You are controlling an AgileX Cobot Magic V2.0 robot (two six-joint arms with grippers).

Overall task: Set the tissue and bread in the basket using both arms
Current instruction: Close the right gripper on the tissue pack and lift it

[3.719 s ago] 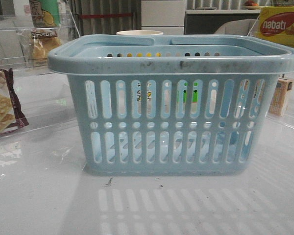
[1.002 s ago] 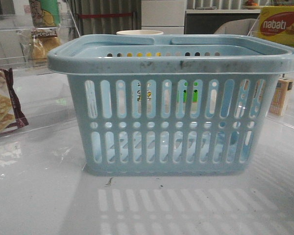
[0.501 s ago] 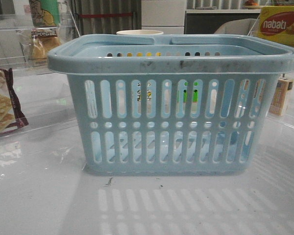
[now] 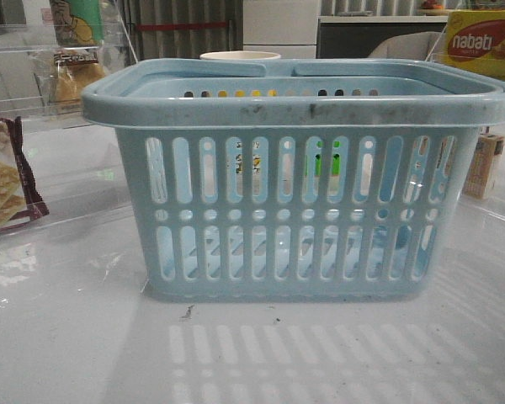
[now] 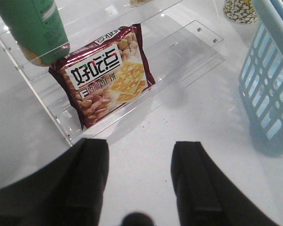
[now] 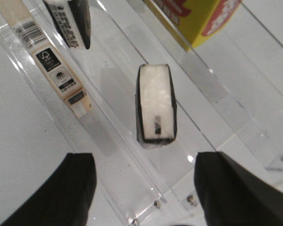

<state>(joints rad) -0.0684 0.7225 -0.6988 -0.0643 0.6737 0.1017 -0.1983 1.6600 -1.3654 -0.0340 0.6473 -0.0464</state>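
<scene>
My right fingertips stop short of the tissue's near edge point(image 6: 156, 138) and closing now would miss the tissue, so my right gripper should first move down about 4 cm toward it.
The light blue slotted basket point(image 4: 299, 177) stands mid-table; neither gripper shows in the front view. The bread point(image 4: 71, 77), golden-brown in a clear wrapper with a dark band, sits on the clear shelf at far left. The tissue point(image 6: 155, 103), a small black pack with a white face, lies on a clear acrylic shelf just ahead of my right gripper point(image 6: 146, 157), which is open and empty. My left gripper point(image 5: 140, 146) is open and empty above the white table, short of the shelf's edge. The basket's side point(image 5: 269, 89) shows in the left wrist view.
A maroon-edged cracker packet point(image 5: 104, 75) leans on the left acrylic shelf under a green bottle point(image 5: 35, 26). A yellow box point(image 6: 198, 19), a beige carton point(image 6: 47, 56) and another black pack point(image 6: 70, 21) stand near the tissue. A cup point(image 4: 240, 56) stands behind the basket.
</scene>
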